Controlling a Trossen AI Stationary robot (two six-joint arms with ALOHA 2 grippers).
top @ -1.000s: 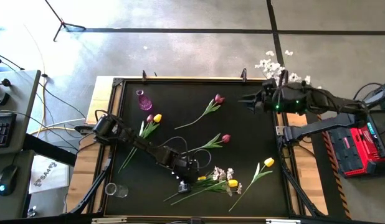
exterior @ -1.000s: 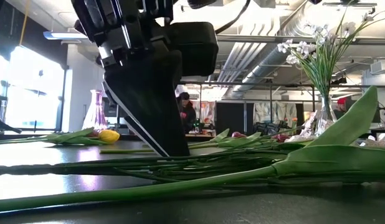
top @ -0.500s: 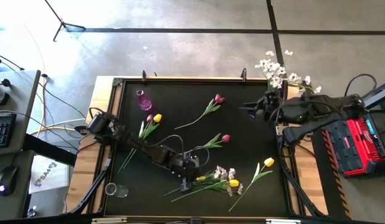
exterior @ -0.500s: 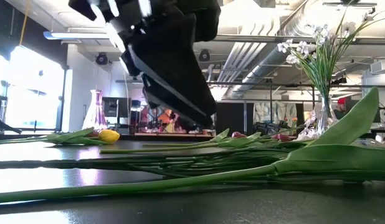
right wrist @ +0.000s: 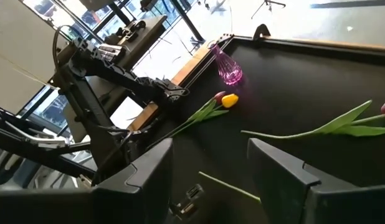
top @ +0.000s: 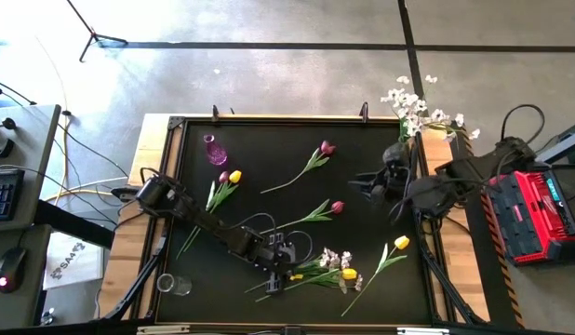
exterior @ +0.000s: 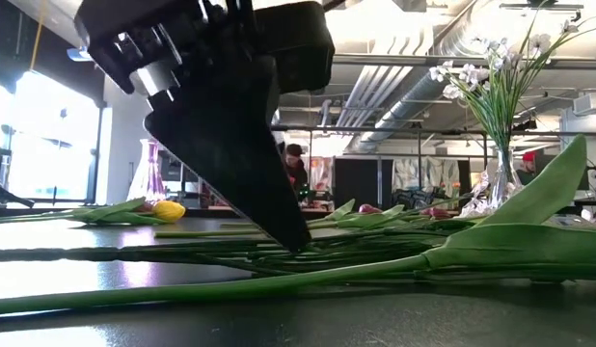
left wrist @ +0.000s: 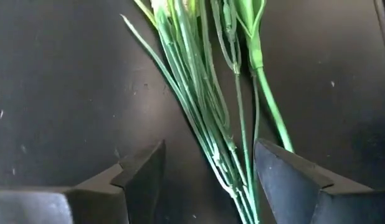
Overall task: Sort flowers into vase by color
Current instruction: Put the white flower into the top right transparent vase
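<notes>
I should grab the spray (top: 332, 258) by its green stems with my left gripper next, to sort the white blossoms into the vase of white blossoms.
A bunch of flowers lies near the table's front edge: a white blossom spray (top: 332, 258) and a yellow tulip (top: 348, 274), their green stems (left wrist: 220, 134) side by side on the black mat. My left gripper (left wrist: 208, 186) is low over the stem ends (top: 280, 273), open, with one finger on each side of the stems. My right gripper (top: 357, 181) is open, holds nothing and hangs high over the right part of the table. Red tulips (top: 327, 147) (top: 337, 207) and another yellow tulip (top: 401, 243) lie loose on the mat. My left gripper slants down from the table's left, its fingers lying across the stems near their cut ends (left wrist: 239, 193). One fingertip (exterior: 296, 241) reaches down to stem level. I cannot tell whether either finger touches the stems.
A pink vase (top: 213, 149) stands at the far left, with a yellow and a red tulip (top: 227, 177) lying near it. A clear glass (top: 173, 284) stands at the near left. A vase of white blossoms (top: 418, 110) stands at the far right corner.
My left gripper rose off the mat and came back down over the stem ends, turning a little. My right arm swung from the table's far right corner toward the near edge and out over the right part of the mat, staying open.
</notes>
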